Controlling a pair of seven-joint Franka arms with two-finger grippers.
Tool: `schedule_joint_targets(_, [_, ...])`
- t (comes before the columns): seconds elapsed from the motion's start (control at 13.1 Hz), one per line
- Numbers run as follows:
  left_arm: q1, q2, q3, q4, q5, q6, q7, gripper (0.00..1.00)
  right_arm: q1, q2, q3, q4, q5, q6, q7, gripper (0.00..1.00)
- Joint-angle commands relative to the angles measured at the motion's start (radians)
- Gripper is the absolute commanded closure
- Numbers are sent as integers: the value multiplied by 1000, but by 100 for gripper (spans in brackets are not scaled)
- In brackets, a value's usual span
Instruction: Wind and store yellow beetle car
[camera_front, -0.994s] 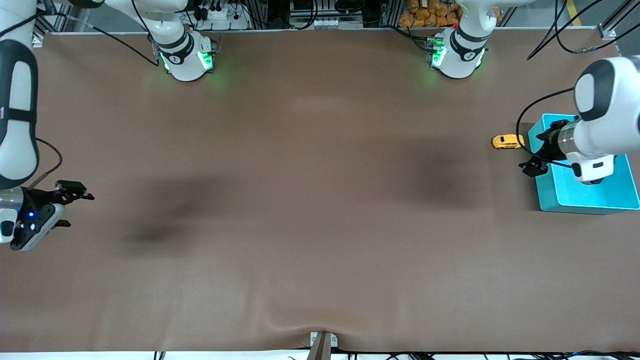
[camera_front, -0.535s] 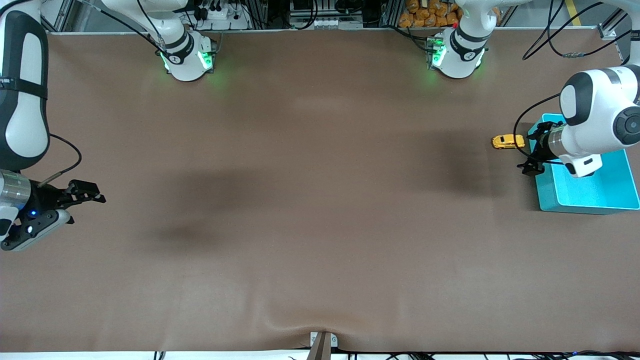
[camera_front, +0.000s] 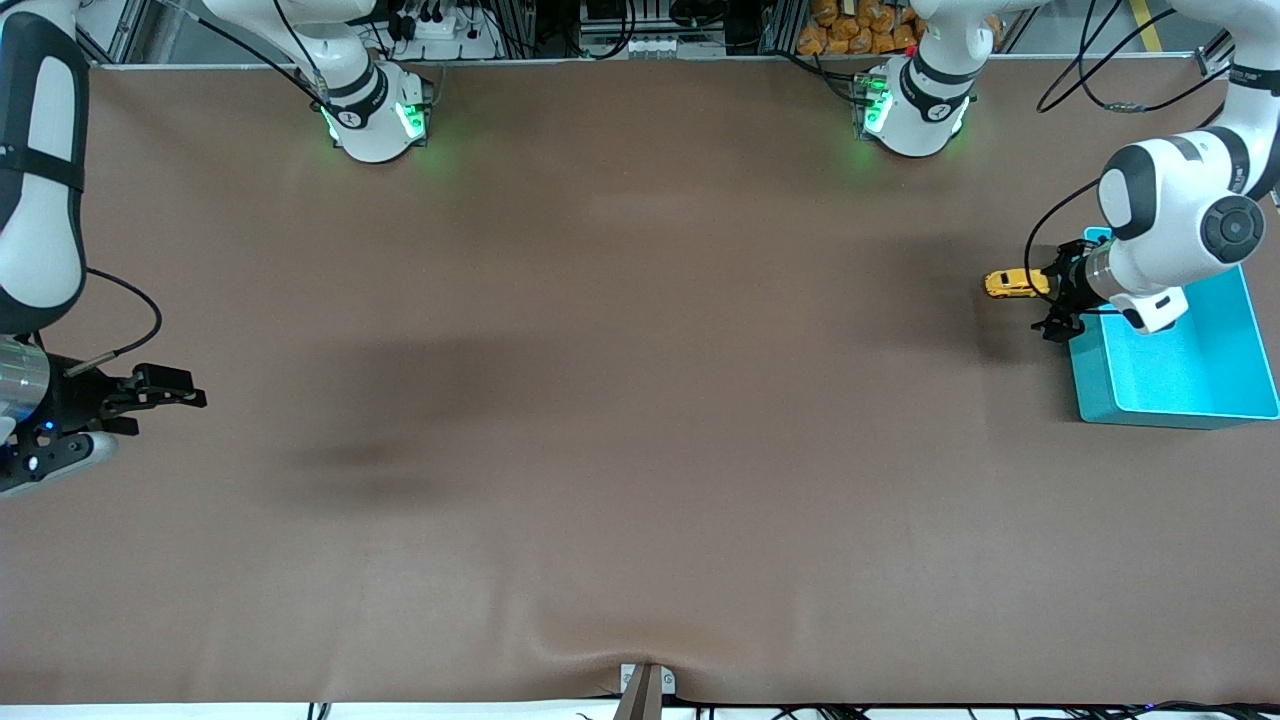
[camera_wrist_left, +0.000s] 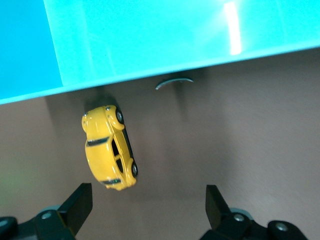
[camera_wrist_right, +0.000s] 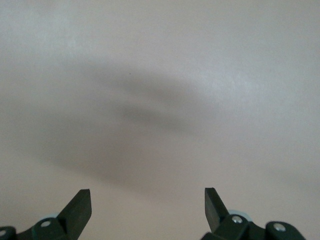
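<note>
The left gripper grabs the rear sides of the yellow beetle car (camera_front: 1015, 284) next, to put it in the turquoise bin (camera_front: 1150, 415).
The yellow beetle car (camera_front: 1015, 284) stands on its wheels on the brown mat, just beside the turquoise bin (camera_front: 1150, 415) at the left arm's end of the table. In the left wrist view the car (camera_wrist_left: 107, 147) lies close to the bin's outer wall (camera_wrist_left: 150, 35). My left gripper (camera_front: 1055, 300) is open, low over the mat at the bin's corner next to the car. The car is just ahead of one of its fingertips (camera_wrist_left: 80, 202), not between them. My right gripper (camera_front: 165, 395) waits open over bare mat at the right arm's end, holding nothing (camera_wrist_right: 147, 205).
Both arm bases (camera_front: 375, 115) (camera_front: 915, 110) stand along the table's back edge. A black cable (camera_front: 1040, 225) loops off the left wrist above the car. A small bracket (camera_front: 645, 685) sits at the table's front edge.
The left arm has swung off the bin, bringing its gripper closer to the car. The right arm has shifted a little at its end. The car has not moved.
</note>
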Motion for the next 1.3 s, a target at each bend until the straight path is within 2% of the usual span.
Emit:
schedule_joint_targets(0.0, [54, -31, -9, -83, 21, 96, -24, 0, 13, -17, -15, 23, -9, -30, 73, 0])
schedule_joint_targets(0.38, [77, -48, -9, -144, 21, 136, -22, 0, 41, -48, -12, 68, -80, -46, 223, 0])
schedule_joint_targets(0.61, [78, -55, -9, -175, 21, 158, -22, 0, 35, -106, -12, 63, -72, -37, 224, 0])
schedule_joint_targets(1.22, [111, -42, -9, -244, 21, 281, -21, 0, 39, -114, -4, 66, -72, -43, 221, 0])
